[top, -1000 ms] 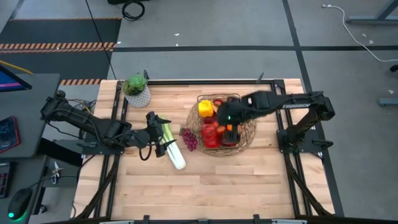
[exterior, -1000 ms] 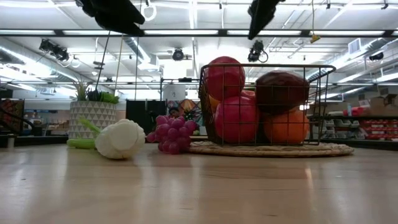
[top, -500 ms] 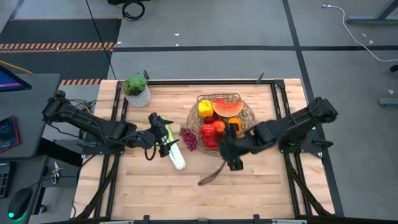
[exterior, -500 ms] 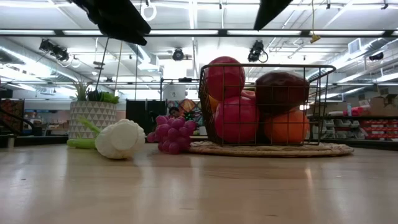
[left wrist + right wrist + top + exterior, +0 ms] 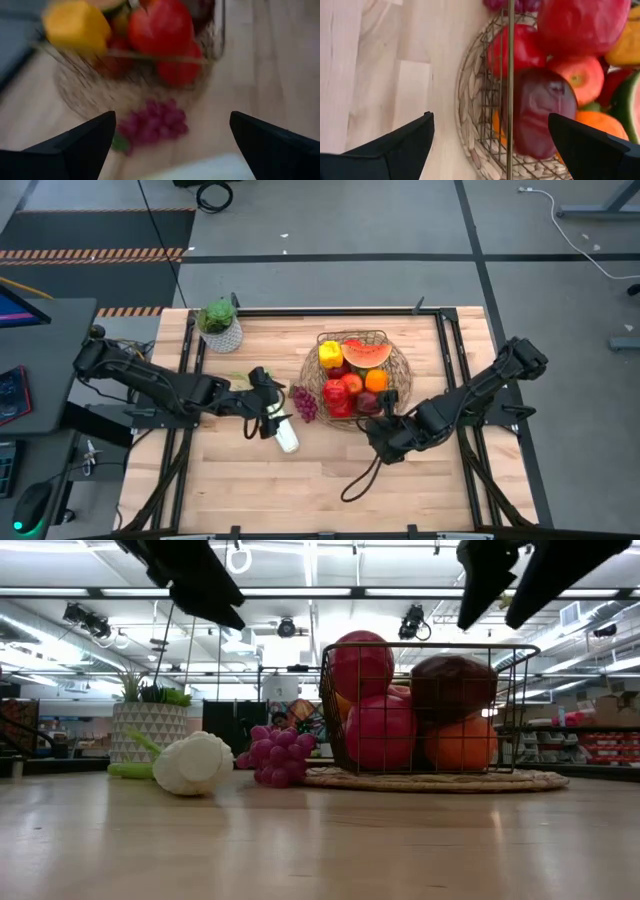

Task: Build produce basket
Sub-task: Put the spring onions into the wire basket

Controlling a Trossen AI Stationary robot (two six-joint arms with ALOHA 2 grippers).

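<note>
The left gripper should next grab the leek by its pale green stalk (image 5: 275, 415), to add the leek to the produce basket.
The basket (image 5: 398, 365) stands right of the table's middle on a round woven mat (image 5: 465, 95). It holds produce: a yellow pepper (image 5: 329, 353), a watermelon slice (image 5: 369, 352), red apples (image 5: 350, 384), an orange (image 5: 375, 379) and a dark purple piece (image 5: 542, 112). Purple grapes (image 5: 304, 403) and a leek (image 5: 286, 438) lie on the table left of the basket. My left gripper (image 5: 267, 398) hangs open above the leek, facing the grapes (image 5: 155, 125). My right gripper (image 5: 384, 415) hangs open over the basket's near side (image 5: 510, 75).
A small white pot with a green plant (image 5: 220, 324) stands at the far left corner. A dark cable (image 5: 357, 478) droops from my right arm onto the boards near the front. Bare wood (image 5: 300, 490) stretches along the near side.
My right gripper has swung from above the basket toward the table's near edge and down, and now hangs at the basket's near side. Its cable has swung along with it. My left gripper has edged over the leek toward the grapes. Both stay open.
</note>
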